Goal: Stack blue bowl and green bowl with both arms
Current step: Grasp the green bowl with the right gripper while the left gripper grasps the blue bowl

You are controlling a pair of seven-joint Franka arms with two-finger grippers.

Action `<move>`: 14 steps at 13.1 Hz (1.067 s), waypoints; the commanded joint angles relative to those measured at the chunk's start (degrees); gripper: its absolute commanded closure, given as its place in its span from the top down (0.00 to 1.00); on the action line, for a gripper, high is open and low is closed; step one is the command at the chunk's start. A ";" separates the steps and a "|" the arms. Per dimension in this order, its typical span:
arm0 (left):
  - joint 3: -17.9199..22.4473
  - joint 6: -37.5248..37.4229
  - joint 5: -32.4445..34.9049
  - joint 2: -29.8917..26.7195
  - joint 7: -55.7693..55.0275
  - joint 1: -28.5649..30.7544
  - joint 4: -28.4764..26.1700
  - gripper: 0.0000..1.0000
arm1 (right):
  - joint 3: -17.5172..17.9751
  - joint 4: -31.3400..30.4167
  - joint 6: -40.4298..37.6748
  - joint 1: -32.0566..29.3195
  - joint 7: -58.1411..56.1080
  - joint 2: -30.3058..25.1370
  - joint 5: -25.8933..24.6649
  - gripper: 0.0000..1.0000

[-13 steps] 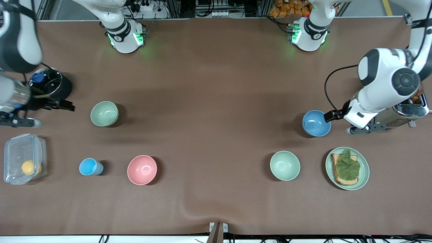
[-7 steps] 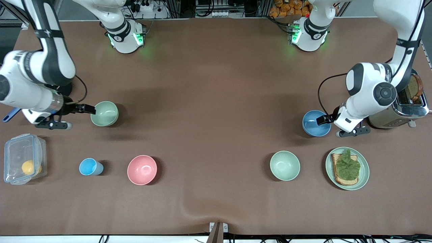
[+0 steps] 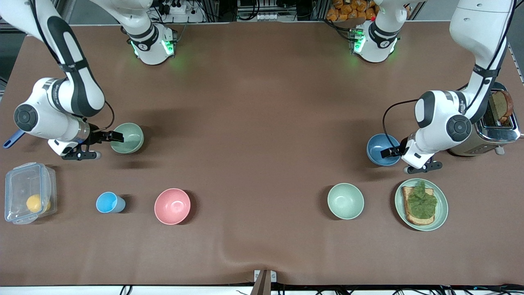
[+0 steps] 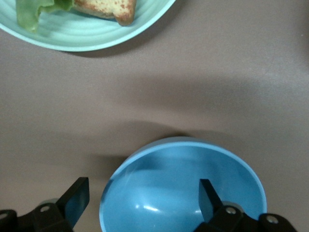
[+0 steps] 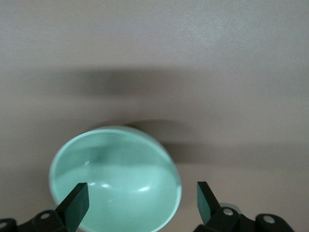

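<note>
My right gripper takes hold of the sage-green bowl by its rim (image 3: 114, 143) next, to bring it over for stacking with the blue bowl (image 3: 382, 149).
The blue bowl (image 3: 382, 149) stands upright toward the left arm's end of the table. My left gripper (image 3: 388, 153) is open at its rim; in the left wrist view the gripper (image 4: 142, 198) has one finger inside the blue bowl (image 4: 183, 188) and one outside. The sage-green bowl (image 3: 127, 138) stands upright toward the right arm's end. My right gripper (image 3: 116, 137) is open at its rim; in the right wrist view the gripper (image 5: 141, 199) has one finger over the green bowl (image 5: 116, 179) and one outside its rim.
A paler mint bowl (image 3: 345, 200) and a green plate (image 3: 441, 205) with toast lie nearer the camera than the blue bowl. A toaster (image 3: 493, 131) stands beside the left arm. A pink bowl (image 3: 172, 206), a light-blue cup (image 3: 108, 202) and a plastic box (image 3: 26, 192) lie nearer the camera than the green bowl.
Both arms have swung in toward the bowls. The right gripper has come from beside the black pot to the green bowl's rim. The left gripper has moved onto the blue bowl's rim.
</note>
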 commanded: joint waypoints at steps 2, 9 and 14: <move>-0.24 0.10 1.10 0.06 2.82 1.43 0.29 1.00 | 0.67 0.15 4.21 -4.31 -5.67 3.60 -0.28 0.82; -0.42 0.10 1.10 0.41 6.96 4.16 0.29 0.91 | 0.84 -1.35 4.48 -4.13 -5.32 3.52 0.25 0.00; -0.50 0.10 1.10 0.85 6.00 3.72 0.29 0.43 | 2.33 -0.21 -1.30 -3.43 0.01 2.38 1.38 0.00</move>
